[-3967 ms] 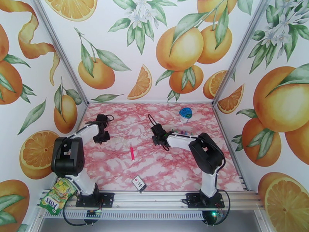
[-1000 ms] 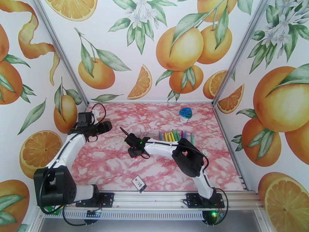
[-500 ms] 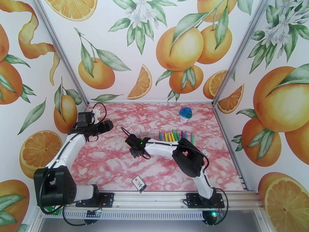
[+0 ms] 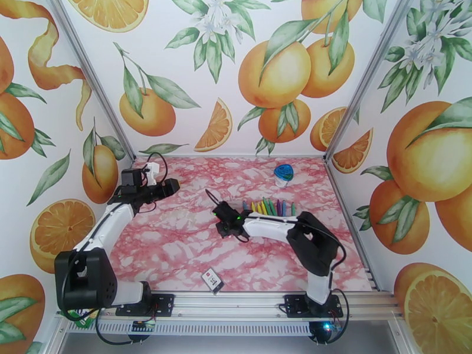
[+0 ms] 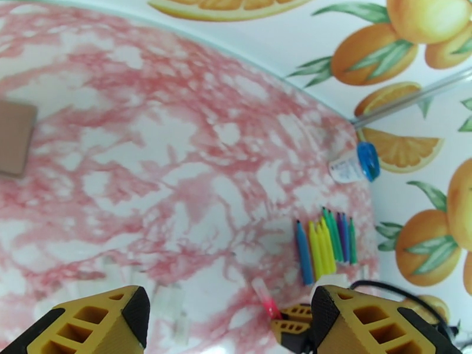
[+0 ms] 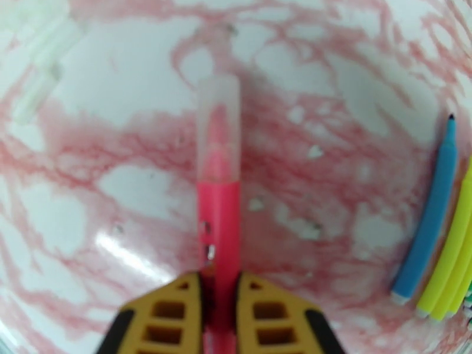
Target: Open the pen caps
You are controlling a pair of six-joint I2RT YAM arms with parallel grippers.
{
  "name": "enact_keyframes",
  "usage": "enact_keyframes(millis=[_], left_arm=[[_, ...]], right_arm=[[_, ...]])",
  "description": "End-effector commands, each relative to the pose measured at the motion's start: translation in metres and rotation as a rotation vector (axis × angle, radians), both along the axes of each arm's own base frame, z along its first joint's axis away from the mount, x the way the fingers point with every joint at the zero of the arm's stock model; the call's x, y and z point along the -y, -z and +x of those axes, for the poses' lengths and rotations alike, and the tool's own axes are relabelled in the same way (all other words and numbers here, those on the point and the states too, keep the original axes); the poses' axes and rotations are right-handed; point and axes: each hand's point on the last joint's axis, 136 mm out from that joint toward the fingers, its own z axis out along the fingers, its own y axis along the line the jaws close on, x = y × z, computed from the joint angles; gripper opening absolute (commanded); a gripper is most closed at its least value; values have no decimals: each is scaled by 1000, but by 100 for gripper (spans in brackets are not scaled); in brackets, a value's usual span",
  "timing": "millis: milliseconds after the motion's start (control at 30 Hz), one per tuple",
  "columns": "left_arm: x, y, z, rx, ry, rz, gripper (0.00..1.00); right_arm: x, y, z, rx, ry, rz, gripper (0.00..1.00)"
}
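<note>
I will pull the pink pen's translucent cap open, so I need to grab that cap with my left gripper next and leave the pen's body to my right gripper.
My right gripper [image 6: 219, 299] is shut on a pink pen [image 6: 218, 213] just above the table, seen close up in the right wrist view. A translucent cap [image 6: 218, 128] sits on the pen's far end. In the top view the right gripper [image 4: 220, 229] is mid-table, left of a row of coloured pens [image 4: 268, 206] lying side by side with bare tips. My left gripper [image 4: 172, 185] is raised at the left, open with nothing between its fingers [image 5: 94, 320]. Its camera sees the pink pen [image 5: 264, 298] and the pen row [image 5: 325, 245].
A white container with a blue lid [image 4: 284, 173] stands at the back right. A small card [image 4: 213, 281] lies near the front edge. Loose clear caps [image 6: 41, 60] lie on the table left of the pink pen. A brown card [image 5: 15, 140] lies far left.
The pink pen, lying on the table four seconds ago, is now in my right gripper, which has moved right toward the pen row. The left gripper has reached slightly further right.
</note>
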Motion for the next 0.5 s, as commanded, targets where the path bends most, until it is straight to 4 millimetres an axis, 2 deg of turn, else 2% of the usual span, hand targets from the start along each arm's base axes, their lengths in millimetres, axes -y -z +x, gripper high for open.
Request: enact_keyframes(millis=[0,267,467], left_arm=[[27,-18,6,58,97,-48,76],[87,-40,7,115,277,-117,75],[126,-39,2,115,385,-132,72]], right_arm=[[-18,-47,10,96,-63,190,7],[-13,-87,5,190,-119,298,5],[-11,-109,2,246,-123,358,5]])
